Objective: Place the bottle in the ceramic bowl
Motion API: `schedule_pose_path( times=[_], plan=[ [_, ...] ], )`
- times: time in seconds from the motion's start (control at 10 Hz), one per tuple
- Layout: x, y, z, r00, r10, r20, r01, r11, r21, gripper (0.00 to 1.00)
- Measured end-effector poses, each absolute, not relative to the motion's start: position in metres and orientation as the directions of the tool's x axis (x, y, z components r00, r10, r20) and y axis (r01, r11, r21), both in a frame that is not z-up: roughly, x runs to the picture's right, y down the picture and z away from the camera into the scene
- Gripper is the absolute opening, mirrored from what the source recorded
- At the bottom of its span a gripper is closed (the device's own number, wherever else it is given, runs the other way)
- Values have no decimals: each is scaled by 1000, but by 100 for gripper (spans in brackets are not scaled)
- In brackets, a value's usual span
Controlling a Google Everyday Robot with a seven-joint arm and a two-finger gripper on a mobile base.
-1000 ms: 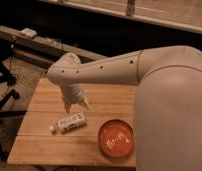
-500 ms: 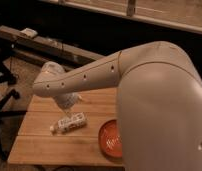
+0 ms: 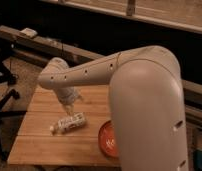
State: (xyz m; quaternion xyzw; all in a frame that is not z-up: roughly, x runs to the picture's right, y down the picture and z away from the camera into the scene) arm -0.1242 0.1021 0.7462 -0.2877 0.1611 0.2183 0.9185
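Note:
My gripper grabs the bottle [image 3: 71,122] by its neck end next, to place the bottle in the ceramic bowl [image 3: 106,138].
The bottle [image 3: 69,122], small and whitish with a printed label, lies on its side near the middle of the wooden table [image 3: 39,145]. My gripper [image 3: 69,106] hangs just above the bottle's far side, open, with nothing between its fingers. The ceramic bowl [image 3: 106,138], orange-red, sits to the right of the bottle. My big white arm [image 3: 144,105] covers its right half.
A black chair base [image 3: 3,87] stands left of the table. Behind the table runs a long dark ledge [image 3: 69,50] with a small white object [image 3: 29,32] on it. The table's front edge lies near the bottom of the view.
My arm has swung closer across the view, hiding more of the bowl. The gripper has shifted left and lower over the bottle. The bottle has not moved.

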Motion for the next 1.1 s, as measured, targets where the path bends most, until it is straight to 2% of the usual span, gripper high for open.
schedule_pose_path(
  times=[0.7,1.1],
  plan=[
    [-156,168,773,896,155,-417,-372,775,-511,65],
    [-157,179,795,871,131,-473,-379,793,-478,65]
  ],
)
